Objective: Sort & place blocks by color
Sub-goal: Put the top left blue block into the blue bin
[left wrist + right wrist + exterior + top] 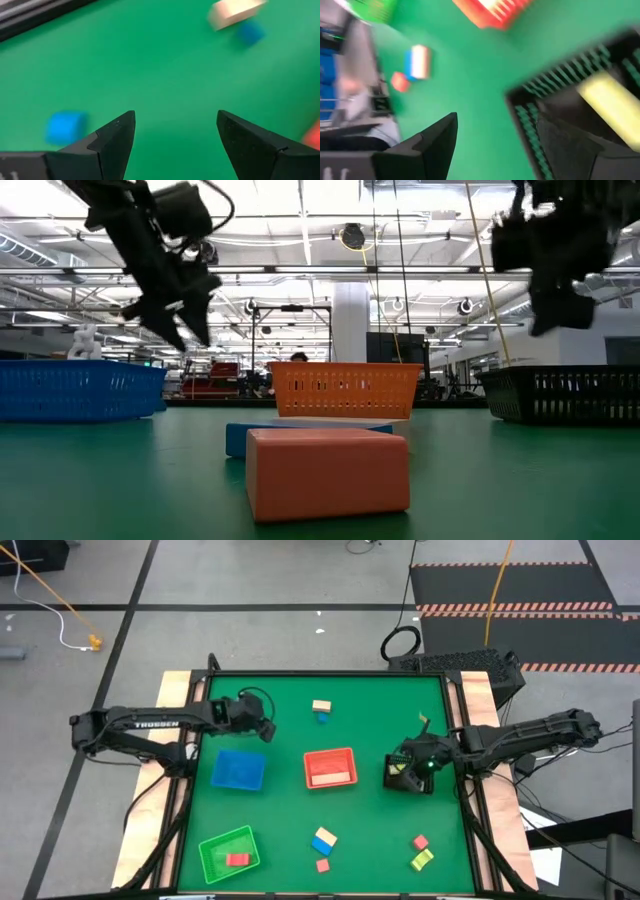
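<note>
The blue block below needs to be sorted into the blue tray [238, 769], so my left gripper will next grab the block by its two opposite sides.
My left gripper [262, 726] hangs open above the green mat, just beyond the blue tray [238, 769]. Its wrist view shows open fingers [175, 117] with nothing between them, a blue block [65, 127] lying on the mat below, and a tan block [232, 12] with another blue block [250, 31] farther off. My right gripper [405, 762] stands open over the black tray [410, 780]. A yellow-green block [610, 105] lies inside the black tray [555, 85], apart from the fingers [497, 120].
The red tray [330, 768] at mid-table holds a tan block. The green tray [229, 852] at the near left holds a red block [238, 860]. Loose blocks lie near the front edge: tan-and-blue [324, 839], red [322, 865], red [420, 841], yellow-green [422, 860].
</note>
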